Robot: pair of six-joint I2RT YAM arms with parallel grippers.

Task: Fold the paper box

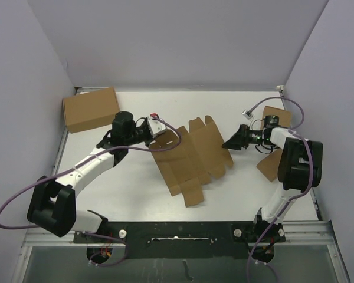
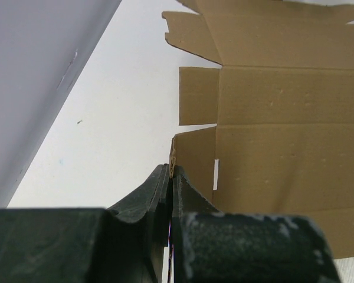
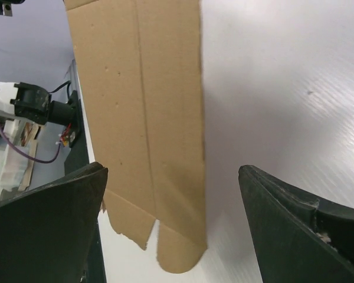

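Note:
Next, my right gripper pinches the paper box's long outer edge, opposite my left gripper. That leaves the box's flaps free to fold.
The paper box [image 1: 192, 156] lies in the middle of the table as a flat brown die-cut sheet with many flaps. My left gripper [image 1: 161, 137] is at the sheet's left edge, shut on the edge of one flap. In the left wrist view the cardboard edge stands pinched between the jaws of the left gripper [image 2: 173, 170], and the rest of the paper box [image 2: 283, 118] spreads out to the right. My right gripper [image 1: 227, 143] is just off the sheet's right edge, open. In the right wrist view the right gripper [image 3: 172, 170] has wide-apart fingers [image 3: 47, 224], and a strip of the paper box [image 3: 141, 118] lies between and beyond them, untouched.
A larger closed brown carton [image 1: 90, 109] stands at the back left. Two smaller brown boxes [image 1: 277, 115] [image 1: 270, 165] sit by the right arm. Purple walls close in the table on the left, back and right. Cables loop off both arms.

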